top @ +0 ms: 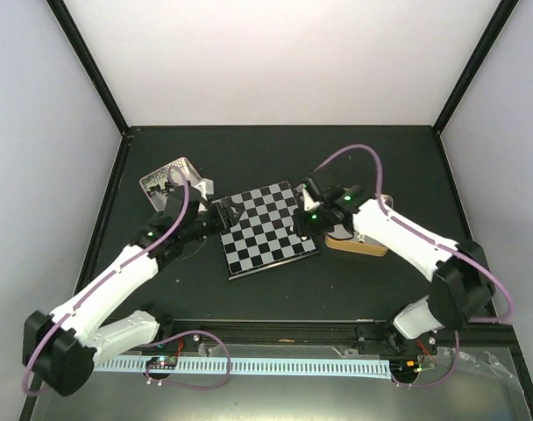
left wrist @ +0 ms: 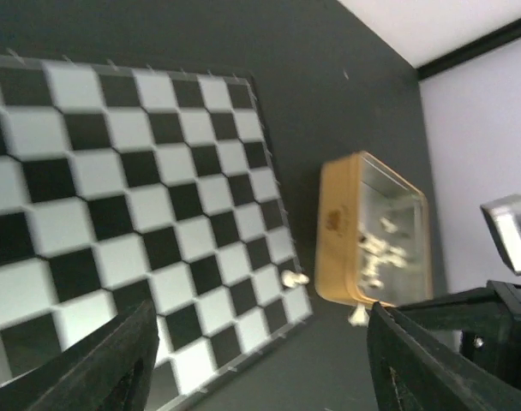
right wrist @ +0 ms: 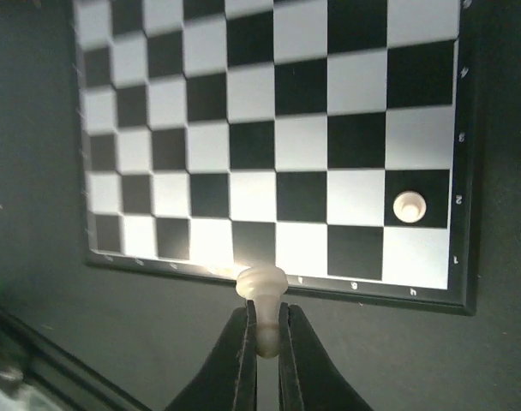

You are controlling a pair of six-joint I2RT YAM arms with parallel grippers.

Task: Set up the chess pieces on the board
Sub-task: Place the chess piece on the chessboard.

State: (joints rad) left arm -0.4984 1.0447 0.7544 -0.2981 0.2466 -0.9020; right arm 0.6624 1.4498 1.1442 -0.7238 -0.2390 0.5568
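Observation:
I should first lower my right gripper's pawn about 10 cm to the square beside the standing one, because it hangs high and short of it and would topple if released now.
The board point(top: 266, 230) lies flat in the middle of the table. My right gripper point(right wrist: 265, 338) is shut on a cream-white pawn point(right wrist: 260, 284), held just off the board's point(right wrist: 269, 137) near edge, its base toward the checks. A second white pawn point(right wrist: 409, 206) stands on a dark square near the board's corner. My left gripper point(left wrist: 260, 368) hangs open above the board's point(left wrist: 132, 197) other side, with nothing between its fingers point(left wrist: 106, 368). From there I see that same standing white piece point(left wrist: 293, 278) and the one held in my right gripper beside the box.
A tan box point(left wrist: 372, 231) holding several white pieces sits right of the board, partly under my right arm point(top: 398, 232). A shiny tray point(top: 172, 180) with black pieces stands at the back left. Black frame rails border the table.

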